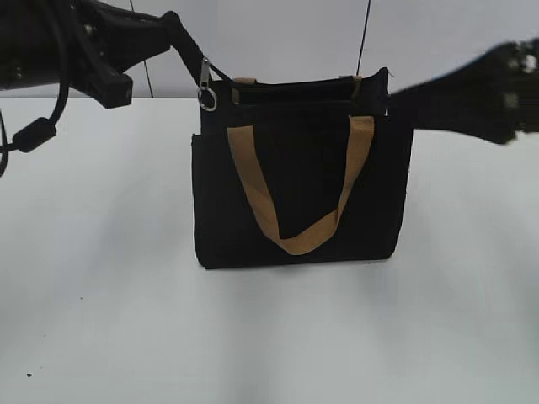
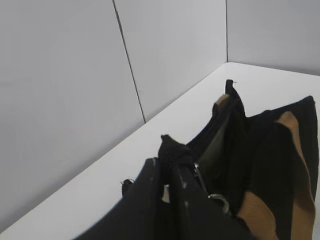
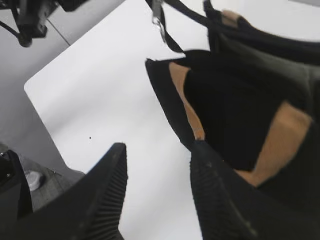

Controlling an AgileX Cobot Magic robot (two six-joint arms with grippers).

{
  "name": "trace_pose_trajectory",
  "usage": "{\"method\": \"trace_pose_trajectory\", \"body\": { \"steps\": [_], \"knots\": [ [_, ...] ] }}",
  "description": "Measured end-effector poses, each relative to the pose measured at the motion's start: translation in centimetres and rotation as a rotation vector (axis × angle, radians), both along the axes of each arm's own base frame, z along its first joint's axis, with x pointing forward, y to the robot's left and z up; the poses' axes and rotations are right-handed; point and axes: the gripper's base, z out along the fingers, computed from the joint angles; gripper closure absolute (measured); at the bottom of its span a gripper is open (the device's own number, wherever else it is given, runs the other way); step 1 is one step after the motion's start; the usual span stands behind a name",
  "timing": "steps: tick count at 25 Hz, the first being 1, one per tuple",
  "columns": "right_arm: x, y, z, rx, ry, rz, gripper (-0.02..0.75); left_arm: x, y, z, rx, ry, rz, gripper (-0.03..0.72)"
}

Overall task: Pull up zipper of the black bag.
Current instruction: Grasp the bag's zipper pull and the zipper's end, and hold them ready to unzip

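My right gripper grabs the silvery pull tab by its ring next. Then my right gripper pulls the zipper closed along the black bag (image 1: 295, 168).
The black bag (image 1: 295, 168) stands upright on the white table, its tan handles (image 1: 265, 206) hanging down the front. The zipper (image 1: 295, 91) runs along its top edge. The silvery pull tab (image 1: 205, 84) with a ring hangs at the left end. My left gripper (image 1: 173, 29) is shut on the black fabric tail (image 2: 175, 149) at that end and holds it stretched up and left. The pull tab also shows in the left wrist view (image 2: 200, 176) and the right wrist view (image 3: 159, 20). My right gripper (image 3: 157, 150) is open beside the bag's right top corner (image 1: 396, 97), one jaw against the bag (image 3: 225, 100).
The white table (image 1: 101, 278) spreads around the bag. Grey wall panels (image 2: 175, 45) stand close behind it. The table's left edge and a lower surface with clutter (image 3: 30, 180) show in the right wrist view. A black cable (image 1: 34, 130) hangs from the left arm.
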Motion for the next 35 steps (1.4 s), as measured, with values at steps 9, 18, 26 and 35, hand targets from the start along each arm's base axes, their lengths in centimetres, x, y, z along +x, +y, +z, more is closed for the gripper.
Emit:
{"method": "trace_pose_trajectory", "body": {
  "steps": [9, 18, 26, 35],
  "knots": [
    [6.5, 9.5, 0.1, -0.149, -0.104, 0.167, 0.412, 1.3, 0.1, -2.3, 0.049, 0.086, 0.059, 0.660],
    [7.1, 14.4, -4.0, -0.238, -0.108, 0.247, 0.412, 1.3, -0.1, -2.0, 0.002, 0.088, 0.050, 0.660],
    [7.5, 15.9, -5.7, -0.296, -0.172, 0.244, 0.412, 1.2, -0.2, -1.9, -0.010, 0.082, 0.035, 0.660],
    [8.8, 15.4, -5.4, -0.306, -0.226, 0.099, 0.412, 1.2, -0.2, -1.9, -0.013, 0.082, 0.034, 0.660]
  ]
}}
